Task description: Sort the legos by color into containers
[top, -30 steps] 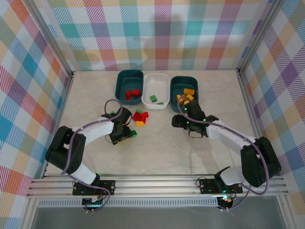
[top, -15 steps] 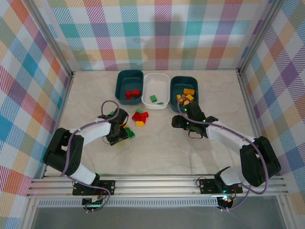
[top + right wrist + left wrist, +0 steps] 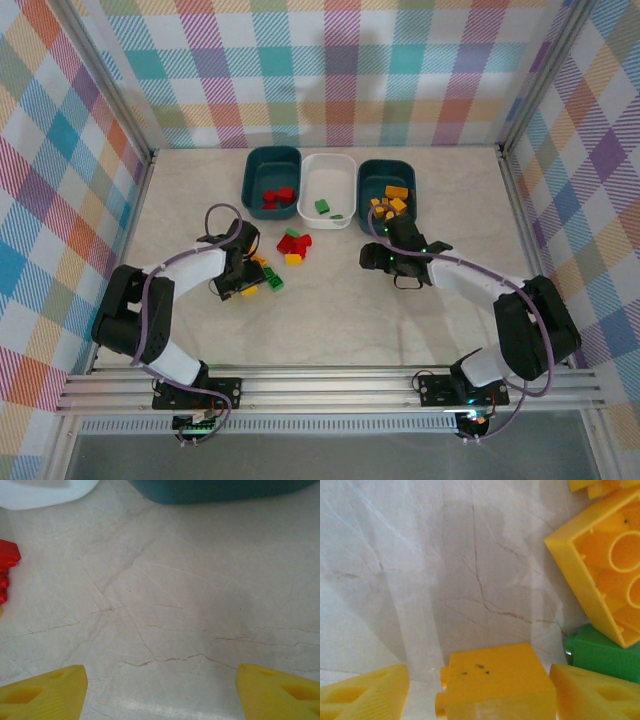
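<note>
The left gripper's fingers are level with the sides of the yellow lego (image 3: 249, 291) (image 3: 497, 689), so the left gripper should close on the lego.
My left gripper (image 3: 245, 287) (image 3: 480, 692) is low on the table with its jaws open around a yellow lego (image 3: 495, 685) that lies between the fingers (image 3: 365, 695); there is a gap on the left side. Just to its right lie a green lego (image 3: 600, 652) (image 3: 272, 283) and an upturned yellow lego (image 3: 605, 570) (image 3: 261, 266). A small pile of red legos (image 3: 296, 243) lies ahead of the white tub (image 3: 327, 165). My right gripper (image 3: 380, 256) (image 3: 161, 692) is open over bare table, in front of the right teal tub (image 3: 386, 166) (image 3: 220, 490).
The left teal tub (image 3: 270, 156) holds red bricks, the white tub two green ones, and the right teal tub several yellow and orange ones. A red brick (image 3: 7, 562) shows at the left edge of the right wrist view. Aluminium rails frame the table.
My left gripper has slid left along the table, uncovering yellow and green bricks beside it. The right arm has hardly moved.
</note>
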Robot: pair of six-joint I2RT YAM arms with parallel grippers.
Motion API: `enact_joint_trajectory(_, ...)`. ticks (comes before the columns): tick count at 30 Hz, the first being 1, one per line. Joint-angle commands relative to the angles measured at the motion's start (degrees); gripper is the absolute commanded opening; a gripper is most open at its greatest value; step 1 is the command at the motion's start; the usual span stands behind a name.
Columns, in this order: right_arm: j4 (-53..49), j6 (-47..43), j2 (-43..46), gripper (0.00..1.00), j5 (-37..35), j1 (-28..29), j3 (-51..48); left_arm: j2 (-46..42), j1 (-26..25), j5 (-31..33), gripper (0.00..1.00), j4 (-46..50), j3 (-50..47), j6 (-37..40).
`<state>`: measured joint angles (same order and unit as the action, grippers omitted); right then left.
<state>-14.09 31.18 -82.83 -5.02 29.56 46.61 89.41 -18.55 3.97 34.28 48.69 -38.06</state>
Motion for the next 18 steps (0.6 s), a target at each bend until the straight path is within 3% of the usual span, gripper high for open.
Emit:
enact_joint_trajectory(1, -1.2, -1.7, 0.8, 0.78, -0.6, -0.7, 3.8, 1.0, 1.4, -0.1, 0.66, 0.2, 1.4, 1.6)
enact_joint_trajectory(11, -4.1, -2.8, 5.9, 0.78, -0.6, -4.9, 5.9, 2.4, 2.1, -1.0, 0.37, 0.1, 2.4, 3.2)
enact_joint_trajectory(18, -9.2, -0.5, 8.3, 0.79, -2.8, -12.0, 9.6, -6.4, 1.1, -1.4, 0.32, 5.0, 6.3, 2.8)
